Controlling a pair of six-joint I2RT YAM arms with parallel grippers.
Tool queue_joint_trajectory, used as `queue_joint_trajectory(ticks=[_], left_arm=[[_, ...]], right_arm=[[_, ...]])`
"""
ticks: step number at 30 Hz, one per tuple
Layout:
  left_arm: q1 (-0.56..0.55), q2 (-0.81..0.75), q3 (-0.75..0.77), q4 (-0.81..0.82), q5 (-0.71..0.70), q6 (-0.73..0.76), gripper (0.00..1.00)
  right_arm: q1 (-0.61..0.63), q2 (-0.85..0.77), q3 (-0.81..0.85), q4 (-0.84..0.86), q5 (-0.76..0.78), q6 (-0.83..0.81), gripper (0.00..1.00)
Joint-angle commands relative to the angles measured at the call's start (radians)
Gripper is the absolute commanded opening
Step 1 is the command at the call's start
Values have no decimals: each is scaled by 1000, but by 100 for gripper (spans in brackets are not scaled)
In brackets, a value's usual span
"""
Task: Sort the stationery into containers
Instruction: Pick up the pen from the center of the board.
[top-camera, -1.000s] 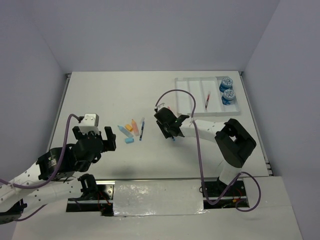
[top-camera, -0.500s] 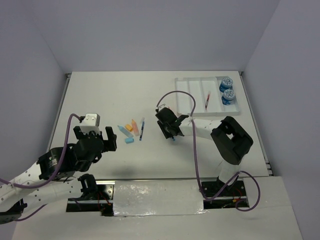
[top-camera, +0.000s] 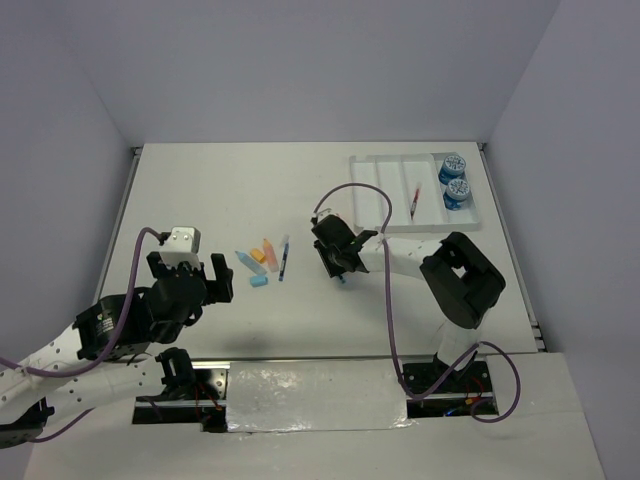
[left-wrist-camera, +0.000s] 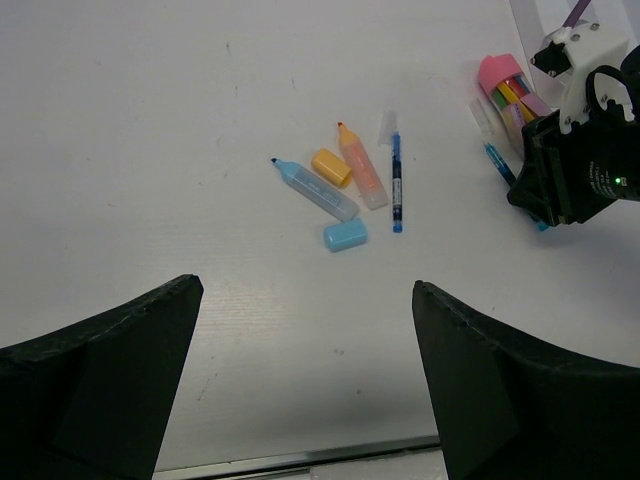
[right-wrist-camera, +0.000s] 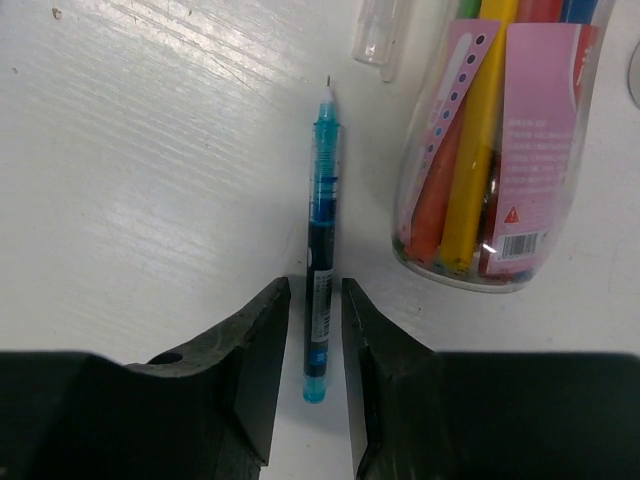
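The thin blue pen would stay on the tabletop if the robot lifted its right gripper now, because there is a gap between the pen and each finger.
My right gripper (right-wrist-camera: 315, 290) is down at the table, its jaws standing narrowly on either side of a thin blue pen (right-wrist-camera: 320, 250), with a small gap on each side. In the top view the right gripper (top-camera: 340, 262) is mid-table. The white tray (top-camera: 385, 170) at the back right holds two blue rolls (top-camera: 452, 165) and a red pen (top-camera: 414, 202). My left gripper (left-wrist-camera: 305, 288) hovers open and empty, short of a light-blue marker (left-wrist-camera: 315, 190), an orange marker (left-wrist-camera: 360, 170), two loose caps and another blue pen (left-wrist-camera: 396, 185).
A clear pink-labelled tube of coloured pens (right-wrist-camera: 490, 150) lies just right of the blue pen, and a clear cap (right-wrist-camera: 380, 30) lies beyond the pen's tip. The tray's left compartments show bare white. The table's walls rise on the left, back and right.
The right gripper's jaws have narrowed around the blue pen and the wrist has shifted slightly. The left arm has not moved.
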Motion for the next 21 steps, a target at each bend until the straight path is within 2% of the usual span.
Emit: queue_joint_trajectory(ticks=[1,9,21], left_arm=[[-2,-7,16,28,2,12,99],[-1,-10,14,29,4,14,99],[-1,-19,12,34,9,17,99]], right_arm=[[-4,44,1,13,-13,30,35],[0,74,30,16,-73,41,32],[14,167,99,-77,-116,90,31]])
